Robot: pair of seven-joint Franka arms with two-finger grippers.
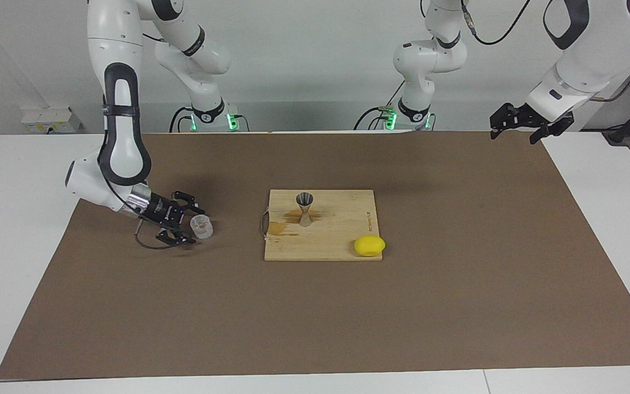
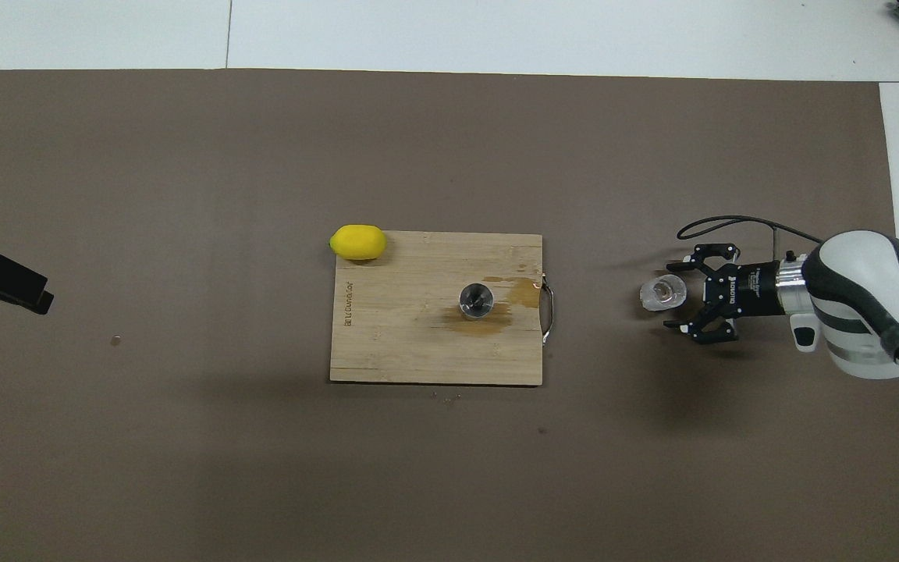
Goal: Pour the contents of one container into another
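Observation:
My right gripper has its fingers on either side of the small clear cup [image 2: 662, 293], so it is ready to close on the cup now.
The small clear cup [image 1: 202, 226] [image 2: 662, 293] stands upright on the brown mat toward the right arm's end of the table. My right gripper [image 1: 193, 225] [image 2: 674, 297] lies low and level beside it, open, its fingertips reaching either side of the cup without pressing it. The grey metal hourglass jigger [image 1: 304, 208] [image 2: 476, 300] stands upright on the wooden cutting board [image 1: 342, 241] [image 2: 418, 343] at mid-table. My left gripper [image 1: 514, 131] [image 2: 24, 285] hangs open and empty over the mat's edge at the left arm's end.
A yellow lemon [image 1: 369, 245] [image 2: 357, 242] rests at the board's corner farthest from the robots, toward the left arm's end. A wet stain [image 2: 488, 320] marks the board by the jigger. A wire handle [image 2: 548, 308] sticks out of the board toward the cup.

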